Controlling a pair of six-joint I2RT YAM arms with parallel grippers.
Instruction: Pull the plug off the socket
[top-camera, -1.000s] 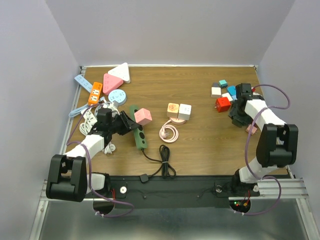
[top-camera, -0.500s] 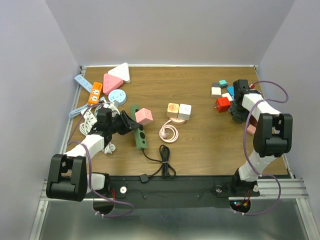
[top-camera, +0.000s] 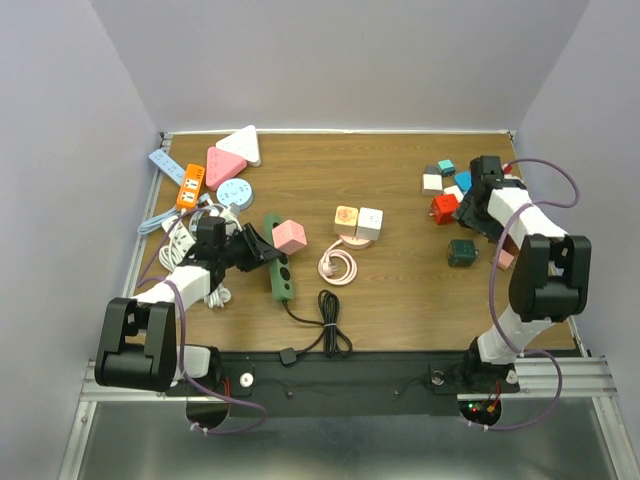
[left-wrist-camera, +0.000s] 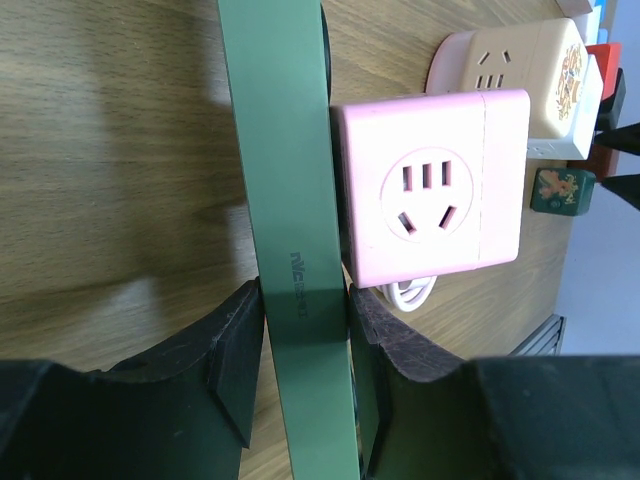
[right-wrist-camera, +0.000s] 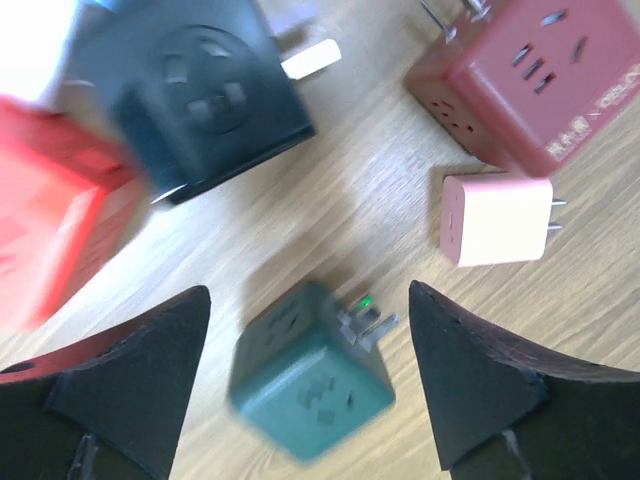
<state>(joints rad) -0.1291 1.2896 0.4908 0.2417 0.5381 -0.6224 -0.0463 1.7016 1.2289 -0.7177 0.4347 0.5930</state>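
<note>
The pink cube plug (top-camera: 289, 234) needs to come off the power strip, so my right gripper should grab the plug by its opposite sides next.
A dark green power strip (top-camera: 279, 272) lies left of centre with a pink cube plug (top-camera: 289, 234) seated on it. My left gripper (top-camera: 258, 250) is shut on the strip. In the left wrist view both fingers (left-wrist-camera: 240, 350) press the strip's (left-wrist-camera: 285, 180) sides, and the pink cube (left-wrist-camera: 430, 200) sits just beyond them. My right gripper (top-camera: 472, 214) is open at the far right. In the right wrist view (right-wrist-camera: 310, 300) a loose teal-green cube adapter (right-wrist-camera: 310, 385) lies on the table below its spread fingers, blurred, also showing from above (top-camera: 461, 252).
Red (top-camera: 445, 208), dark blue, white and teal cubes cluster by the right gripper. A maroon cube (right-wrist-camera: 530, 80) and a pink plug (right-wrist-camera: 495, 220) lie beside it. Beige and white cubes (top-camera: 358, 221), a coiled pink cable (top-camera: 338, 266), black cord (top-camera: 328, 325). Strips pile far left (top-camera: 222, 165).
My right gripper has let go of the teal-green cube, which now lies on the table, and has drawn back toward the cube cluster. The left gripper still grips the strip.
</note>
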